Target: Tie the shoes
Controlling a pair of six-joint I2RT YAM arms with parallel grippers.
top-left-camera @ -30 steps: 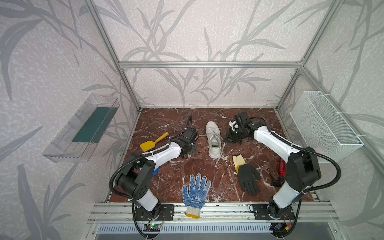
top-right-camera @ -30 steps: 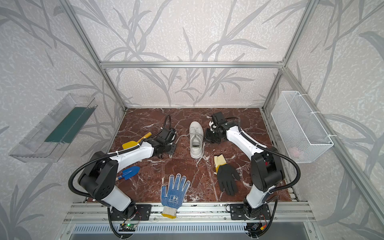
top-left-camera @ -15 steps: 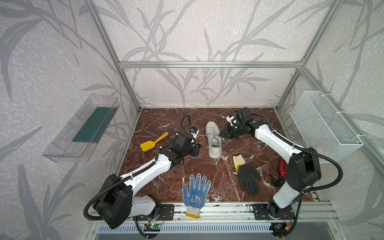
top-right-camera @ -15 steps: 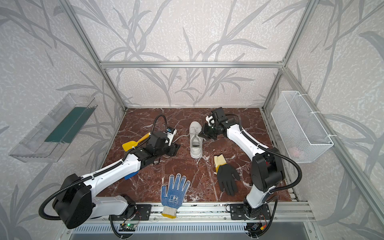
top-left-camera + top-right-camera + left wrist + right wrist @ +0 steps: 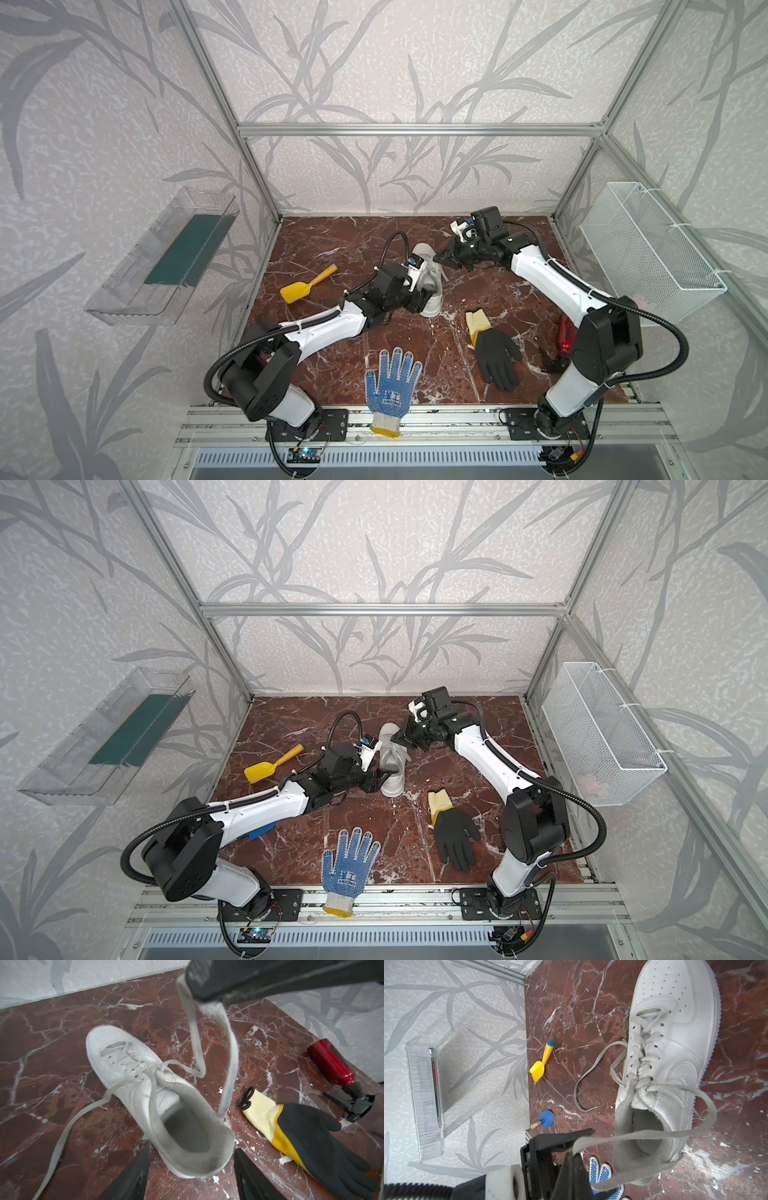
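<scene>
I will next take hold of the raised lace by its hanging part near the shoe's heel with my left gripper, to pull the lace across for tying.
The white shoe [image 5: 432, 286] [image 5: 392, 766] stands mid-floor with its toe to the back wall, untied. My right gripper [image 5: 442, 258] [image 5: 576, 1155] hovers over its tongue, shut on a raised loop of the right lace [image 5: 229, 1053] [image 5: 704, 1103]. The left lace [image 5: 62, 1136] [image 5: 581, 1080] trails loose on the floor. My left gripper [image 5: 424, 297] [image 5: 191, 1176] sits low at the shoe's heel [image 5: 199, 1159]. It is open, a finger [image 5: 133, 1178] on each side, holding nothing.
A black glove with a yellow cuff [image 5: 494, 361] and a red bottle [image 5: 566, 340] lie right of the shoe. A blue-dotted glove [image 5: 392, 382] lies at the front edge. A yellow scoop [image 5: 305, 284] and a blue scoop [image 5: 546, 1119] lie to the left. A wire basket [image 5: 648, 249] hangs on the right wall.
My left gripper has opened and swung from the shoe's left side round to its heel. The right gripper, still shut on the lace, has shifted slightly towards the shoe.
</scene>
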